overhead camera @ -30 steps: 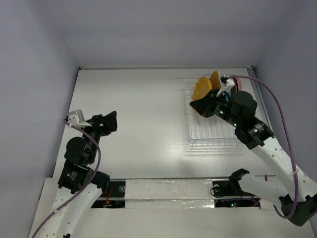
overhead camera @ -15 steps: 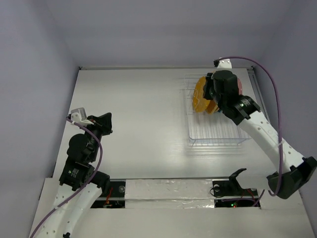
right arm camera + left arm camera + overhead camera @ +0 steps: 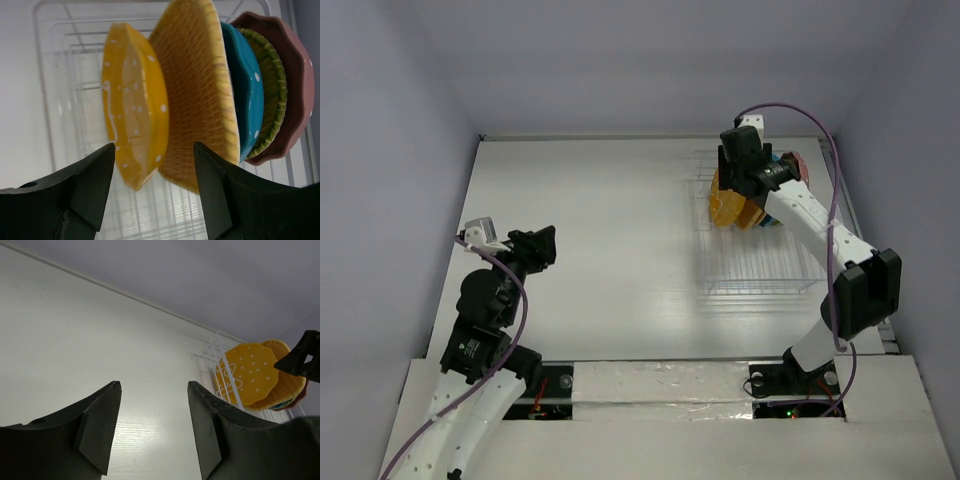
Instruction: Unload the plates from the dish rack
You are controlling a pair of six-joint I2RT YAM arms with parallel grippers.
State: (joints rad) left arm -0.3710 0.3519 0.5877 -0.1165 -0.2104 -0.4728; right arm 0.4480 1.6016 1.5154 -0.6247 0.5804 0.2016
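The yellow dotted plate would stay standing in the dish rack (image 3: 760,262) if I lifted now, because my right gripper's fingers are still open and haven't reached its rim (image 3: 727,199).
The dish rack (image 3: 760,262) is a pale wire grid at the right of the white table. Several plates stand on edge at its far end. From left to right in the right wrist view they are a yellow dotted one (image 3: 132,100), an orange woven one (image 3: 195,90), a blue one (image 3: 247,87), a green-rimmed woven one (image 3: 272,90) and a dusty pink one (image 3: 295,80). My right gripper (image 3: 154,144) is open just above them; the yellow plate's rim lies between its jaws, untouched. In the top view it (image 3: 738,188) hangs over the plates. My left gripper (image 3: 542,245) is open and empty, far left of the rack.
The near half of the rack (image 3: 75,75) holds no plates. The table (image 3: 610,210) is walled at the back and both sides. The left wrist view shows the rack's end wires (image 3: 220,355) and the yellow plate (image 3: 250,372) far off.
My right arm has swung up and back from beside the plates to above the rack's far end, gripper turned down onto them. The left gripper has barely shifted.
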